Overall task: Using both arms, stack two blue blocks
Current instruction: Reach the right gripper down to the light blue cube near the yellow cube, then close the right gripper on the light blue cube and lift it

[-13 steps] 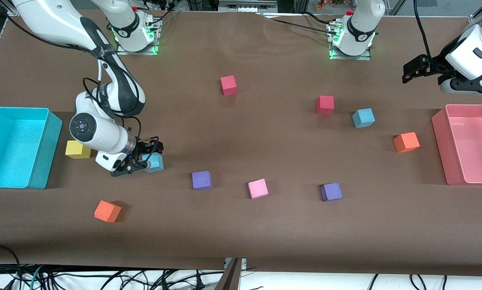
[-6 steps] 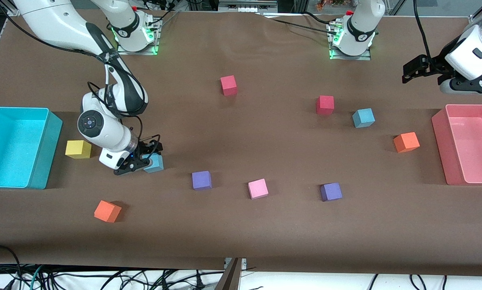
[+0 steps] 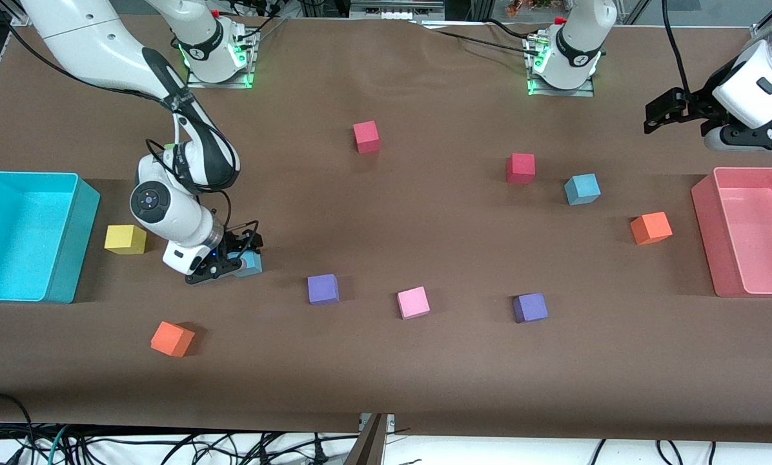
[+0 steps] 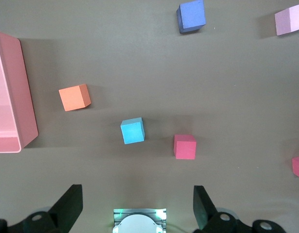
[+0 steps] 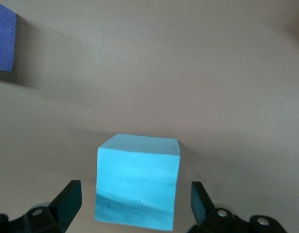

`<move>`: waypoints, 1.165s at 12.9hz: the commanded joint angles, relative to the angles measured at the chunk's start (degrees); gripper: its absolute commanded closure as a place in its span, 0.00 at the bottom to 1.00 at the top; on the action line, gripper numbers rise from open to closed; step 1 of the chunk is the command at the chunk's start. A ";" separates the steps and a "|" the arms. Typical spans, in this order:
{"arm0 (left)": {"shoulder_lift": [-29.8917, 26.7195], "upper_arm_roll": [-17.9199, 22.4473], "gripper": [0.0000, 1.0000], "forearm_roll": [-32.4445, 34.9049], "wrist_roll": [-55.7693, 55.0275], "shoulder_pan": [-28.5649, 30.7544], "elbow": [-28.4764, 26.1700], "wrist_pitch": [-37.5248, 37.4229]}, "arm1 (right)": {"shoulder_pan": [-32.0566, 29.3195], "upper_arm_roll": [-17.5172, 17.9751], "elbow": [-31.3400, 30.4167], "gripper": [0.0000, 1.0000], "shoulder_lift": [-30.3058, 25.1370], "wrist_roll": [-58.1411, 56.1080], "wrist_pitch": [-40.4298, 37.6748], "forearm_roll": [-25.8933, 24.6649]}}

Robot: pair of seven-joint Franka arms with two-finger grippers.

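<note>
My right gripper is going to grab the sky-blue block (image 3: pixel 245 263) by its opposite sides next, which will set up the base of the two-block stack.
One sky-blue block (image 3: pixel 252 263) sits on the brown table toward the right arm's end, between a yellow cube and a purple cube. My right gripper (image 3: pixel 234 256) is low around it with its fingers open on either side; the block (image 5: pixel 137 187) fills the gap in the right wrist view, with space at each finger. The second sky-blue block (image 3: pixel 582 189) sits toward the left arm's end, beside a red cube; it also shows in the left wrist view (image 4: pixel 132 131). My left gripper (image 3: pixel 658 115) is open and empty, held high near the pink bin, waiting.
A cyan bin (image 3: pixel 24 236) stands at the right arm's end and a pink bin (image 3: pixel 747 229) at the left arm's end. Loose cubes lie about: yellow (image 3: pixel 124 239), orange (image 3: pixel 172 339), purple (image 3: pixel 323 289), pink (image 3: pixel 413 302), purple (image 3: pixel 530 307), orange (image 3: pixel 650 228), red (image 3: pixel 521 168), red (image 3: pixel 366 137).
My right gripper has come down lower around the sky-blue block, and its wrist has shifted slightly. The left arm has not moved.
</note>
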 commanded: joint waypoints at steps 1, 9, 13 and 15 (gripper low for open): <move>-1.26 0.10 0.00 -1.19 -0.13 0.17 -1.09 0.02 | 0.42 0.07 -0.05 0.01 1.22 1.82 2.51 -0.67; -1.17 0.10 0.00 -1.19 -0.13 0.17 -1.53 0.20 | 0.24 -1.51 0.21 0.85 -4.38 1.30 -2.46 -1.03; -1.17 0.10 0.00 -1.19 -0.13 0.17 -1.53 0.20 | 1.29 -1.43 6.53 0.85 -9.49 2.08 -21.26 -0.15; -1.26 0.10 0.00 -1.28 -0.39 0.17 -1.96 0.37 | 5.84 -1.43 12.75 0.84 -9.33 11.96 -29.44 1.78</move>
